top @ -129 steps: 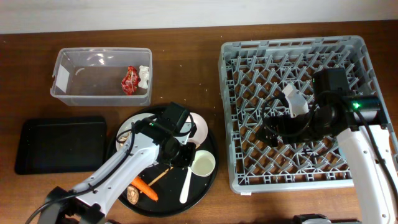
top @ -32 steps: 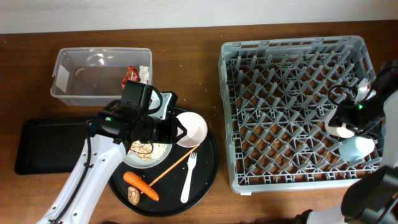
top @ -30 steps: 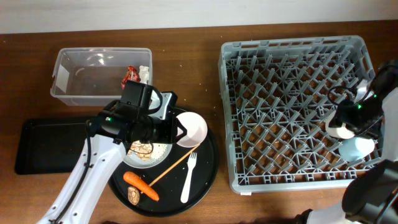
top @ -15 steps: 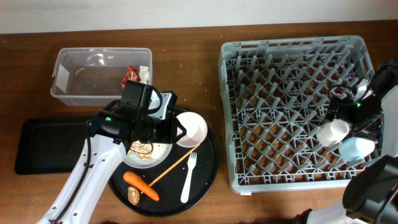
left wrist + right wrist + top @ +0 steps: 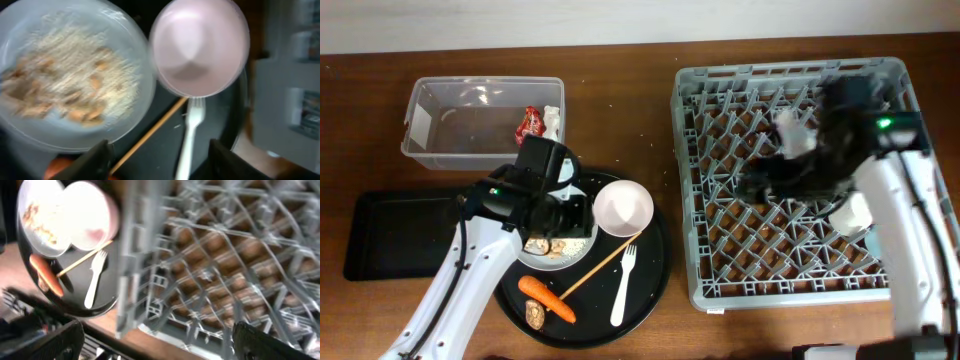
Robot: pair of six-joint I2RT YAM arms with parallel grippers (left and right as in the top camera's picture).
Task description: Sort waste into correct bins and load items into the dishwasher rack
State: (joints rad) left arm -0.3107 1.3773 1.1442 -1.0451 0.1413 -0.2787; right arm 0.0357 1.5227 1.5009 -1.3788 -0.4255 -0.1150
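Observation:
The pink bowl [image 5: 623, 207] should go tilted into the dishwasher rack, so the right gripper next needs to grab the bowl's rim on the side facing the rack.
The pink bowl [image 5: 623, 207] sits level on the round black tray, free of my left gripper [image 5: 578, 213], which hangs open just left of it. The open left gripper [image 5: 162, 162] hovers over the crumb-covered plate [image 5: 190, 135] [image 5: 70, 75], with the bowl [image 5: 200, 45] and the white fork to the right. A carrot [image 5: 545, 297] lies near the tray's front. My right gripper [image 5: 760, 185], blurred and open, is empty above the middle of the dishwasher rack [image 5: 720, 90]. A white cup [image 5: 850, 215] rests in the rack's right side. The red wrapper [image 5: 530, 125] and white scrap [image 5: 552, 122] lie in the clear tub [image 5: 450, 130].
The shallow black tray [image 5: 415, 232] lies at the left, below the tub. A thin wooden stick [image 5: 600, 265] lies across the round black tray [image 5: 655, 270] beside the fork [image 5: 623, 283]. A small brown lump sits by the carrot.
My left gripper opened and let go of the bowl, which settled flat on the tray. My right gripper released the white cup in the rack and swung left across the rack.

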